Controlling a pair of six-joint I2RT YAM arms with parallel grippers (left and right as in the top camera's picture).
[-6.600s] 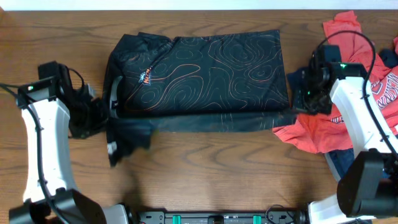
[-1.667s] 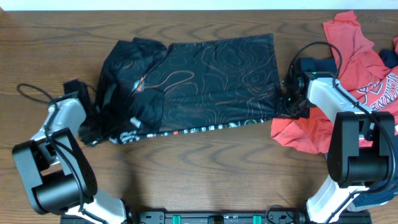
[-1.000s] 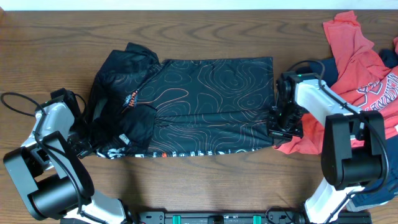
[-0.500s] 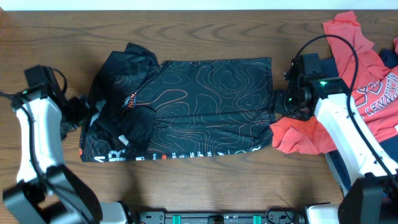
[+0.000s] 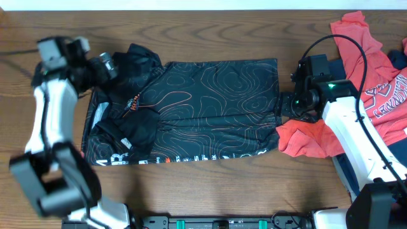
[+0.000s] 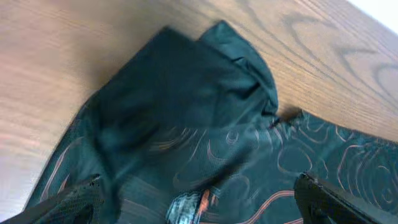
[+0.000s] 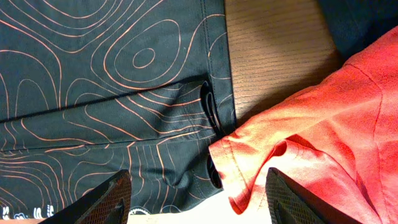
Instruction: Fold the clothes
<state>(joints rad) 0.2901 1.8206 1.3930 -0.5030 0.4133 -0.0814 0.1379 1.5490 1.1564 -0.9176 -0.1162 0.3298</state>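
Next, my left gripper grabs the bunched end of the black jersey by its far edge, to fold it over toward the front.
The clothes lie on the wooden table (image 5: 203, 191). A black jersey (image 5: 203, 108) with orange contour lines is folded into a wide band, with white lettering along its front edge. Its left end is bunched around an orange logo (image 5: 132, 102). My left gripper (image 5: 105, 63) hovers open above that bunched end, and the left wrist view shows the jersey (image 6: 186, 112) below the empty left gripper (image 6: 199, 205). My right gripper (image 5: 287, 107) stands open over the jersey's right edge. The right gripper (image 7: 200, 202) holds nothing, with jersey (image 7: 112, 81) and red tee (image 7: 311, 143) beneath it.
The red tee (image 5: 365, 57) is crumpled at the right, and one flap (image 5: 305, 137) reaches the jersey's right corner. Navy fabric (image 5: 346, 166) shows under it, and again as navy fabric (image 7: 360, 18) in the right wrist view. Bare wood runs along the front.
Both grippers opened and let go of the jersey. The left arm has swung up and back from the jersey's front left corner to its upper left. The right arm lifted slightly, then stayed.
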